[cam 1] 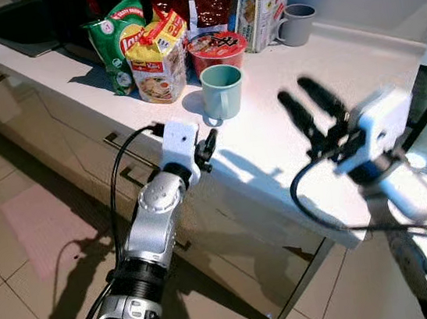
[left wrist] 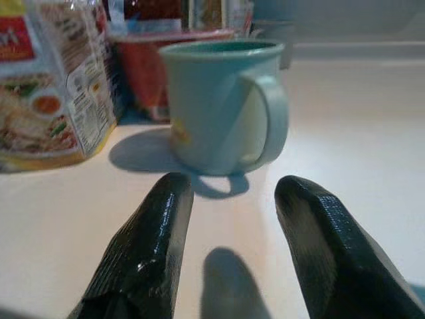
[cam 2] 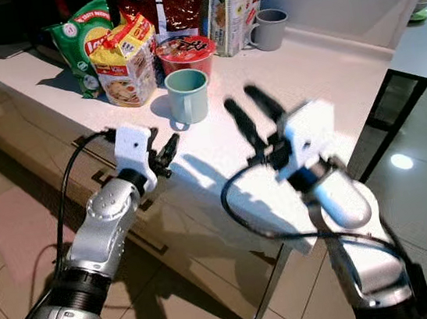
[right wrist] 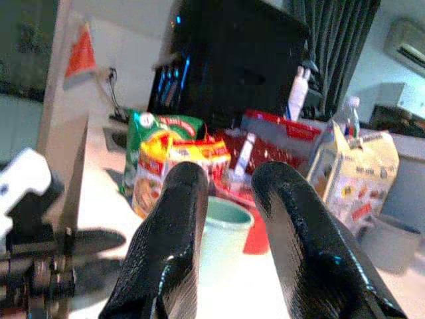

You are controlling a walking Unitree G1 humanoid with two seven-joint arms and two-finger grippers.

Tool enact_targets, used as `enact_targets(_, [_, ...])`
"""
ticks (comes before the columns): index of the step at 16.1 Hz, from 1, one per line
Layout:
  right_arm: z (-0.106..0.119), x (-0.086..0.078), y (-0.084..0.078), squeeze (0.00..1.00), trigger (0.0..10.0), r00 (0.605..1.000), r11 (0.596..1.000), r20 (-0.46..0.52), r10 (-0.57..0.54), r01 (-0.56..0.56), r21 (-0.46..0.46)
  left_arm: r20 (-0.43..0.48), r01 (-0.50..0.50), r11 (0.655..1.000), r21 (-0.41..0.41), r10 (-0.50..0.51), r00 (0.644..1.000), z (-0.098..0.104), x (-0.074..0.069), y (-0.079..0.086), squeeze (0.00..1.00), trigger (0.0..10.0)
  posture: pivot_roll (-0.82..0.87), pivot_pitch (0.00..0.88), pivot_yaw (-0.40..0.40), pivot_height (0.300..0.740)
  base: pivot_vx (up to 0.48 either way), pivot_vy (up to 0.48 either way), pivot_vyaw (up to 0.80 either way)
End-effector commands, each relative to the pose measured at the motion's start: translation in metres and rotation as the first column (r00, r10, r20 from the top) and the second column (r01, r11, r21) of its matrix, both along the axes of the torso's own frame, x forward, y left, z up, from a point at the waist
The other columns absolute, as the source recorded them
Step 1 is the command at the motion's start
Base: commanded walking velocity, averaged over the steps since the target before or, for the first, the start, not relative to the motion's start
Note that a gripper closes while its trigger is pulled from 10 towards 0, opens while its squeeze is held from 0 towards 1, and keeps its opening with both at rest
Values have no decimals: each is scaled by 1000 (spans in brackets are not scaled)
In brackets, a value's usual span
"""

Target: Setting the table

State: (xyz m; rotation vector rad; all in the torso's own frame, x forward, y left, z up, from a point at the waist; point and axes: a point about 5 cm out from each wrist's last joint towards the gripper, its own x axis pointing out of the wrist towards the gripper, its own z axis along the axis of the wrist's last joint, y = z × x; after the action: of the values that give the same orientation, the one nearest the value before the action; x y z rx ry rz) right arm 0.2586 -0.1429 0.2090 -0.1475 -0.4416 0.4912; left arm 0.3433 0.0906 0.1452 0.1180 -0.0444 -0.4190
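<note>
The left gripper takes hold of the pale teal mug by its slim, flat-sided handle next, since the mug's body (cam 1: pixel 215 96) is wide and round.
A pale teal mug (cam 1: pixel 222 90) stands upright on the white counter (cam 1: pixel 274 143), handle toward the counter's front edge. My left gripper (cam 1: pixel 210 146) hovers low over the counter just short of the mug, fingers (left wrist: pixel 143 252) open and empty, pointing at the mug (left wrist: pixel 222 103). My right gripper (cam 1: pixel 313 111) is raised above the counter to the mug's right, its two fingers (right wrist: pixel 176 246) a little apart and holding nothing. A grey mug (cam 1: pixel 294 24) sits farther back by the wall.
Behind the teal mug stand a red noodle cup (cam 1: pixel 217 47), a yellow noodle packet (cam 1: pixel 157 61), a green chip bag (cam 1: pixel 115 42), a dark red bag (cam 1: pixel 201 8) and a carton (cam 1: pixel 265 3). A sink (cam 1: pixel 11 25) lies at far left. Drawers with handles (cam 1: pixel 130 151) front the counter.
</note>
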Motion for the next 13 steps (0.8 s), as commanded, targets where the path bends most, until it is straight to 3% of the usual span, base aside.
enact_targets(1, [-1,0,0,0,10000,1000,1000,5,-4,4,-8,8,19,1000,-3,-19,1000,6,1,-4,0,10000,-32,0,-13,740,0,0,0])
enact_targets(3, [-3,0,2,0,10000,1000,1000,-1,-3,3,-8,4,44,999,-5,-44,999,5,-1,-13,0,10000,-31,0,-12,740,0,0,0])
enact_targets(4, [-5,0,4,0,10000,1000,1000,-2,3,-3,-8,8,76,997,-7,-76,997,8,-1,-25,0,10000,-26,0,-9,740,0,0,0])
enact_targets(9, [-7,-1,8,0,10000,1000,1000,2,7,-7,-7,8,103,994,26,-104,995,9,5,-30,0,10000,-36,0,3,740,0,0,0])
enact_targets(10, [-8,-2,9,0,10000,1000,1000,1,5,-5,-8,15,91,996,25,-91,996,11,8,-29,655,10000,-38,0,6,740,0,0,0])
enact_targets(11, [-8,-2,9,0,10000,1000,1000,2,5,-5,-8,18,83,996,18,-83,996,11,9,-29,1000,10000,-38,0,6,740,0,0,0])
enact_targets(13, [-10,-3,10,0,10000,1000,1000,-1,5,-5,-7,27,87,996,29,-88,996,15,11,-30,1000,10000,-42,0,9,740,0,0,0])
